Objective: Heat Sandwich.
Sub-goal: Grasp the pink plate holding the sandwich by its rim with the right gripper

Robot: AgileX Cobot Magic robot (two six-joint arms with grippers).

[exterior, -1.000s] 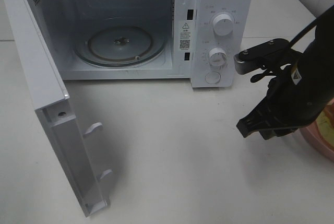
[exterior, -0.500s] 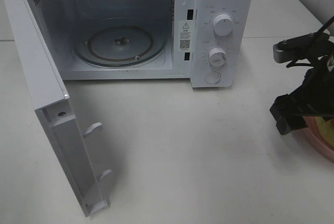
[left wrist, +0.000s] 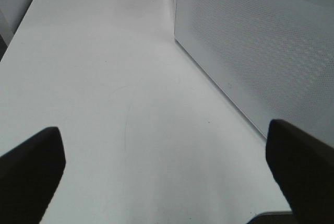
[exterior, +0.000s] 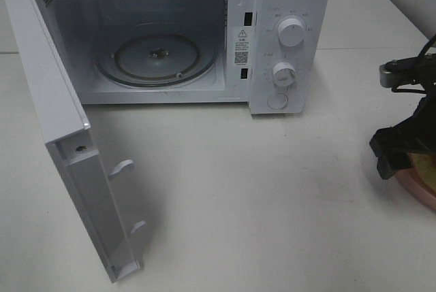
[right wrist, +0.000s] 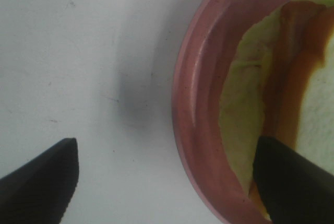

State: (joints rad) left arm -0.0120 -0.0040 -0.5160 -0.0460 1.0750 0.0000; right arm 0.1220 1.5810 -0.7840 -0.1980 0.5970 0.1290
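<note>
I should next take hold of the pink plate by its rim (exterior: pixel 407 184) with my right gripper, so that the sandwich can be heated in the microwave.
The sandwich (right wrist: pixel 313 104) lies on a round pink plate (right wrist: pixel 185 93) at the table's right edge. In the right wrist view I see white bread, a tan-brown crust and pale green lettuce (right wrist: pixel 240 109). In the high view only a sliver of the sandwich (exterior: pixel 427 167) and the plate (exterior: pixel 417 191) shows behind my arm. My right gripper (right wrist: pixel 162 182) is open and empty, just above the plate's left rim, one finger (right wrist: pixel 36 182) over the table and the other over the sandwich. It also shows in the high view (exterior: pixel 397 158). My left gripper (left wrist: pixel 167 182) is open and empty above bare table.
The white microwave (exterior: pixel 289 6) stands at the back with its door (exterior: pixel 61 122) swung wide open to the left. Its glass turntable (exterior: pixel 158 57) holds nothing. The left wrist view shows the door's perforated outer face (left wrist: pixel 261 51) close by.
My right arm has moved to the right, from beside the microwave's knobs to over the pink plate at the table's right edge. The microwave and its door have not moved.
</note>
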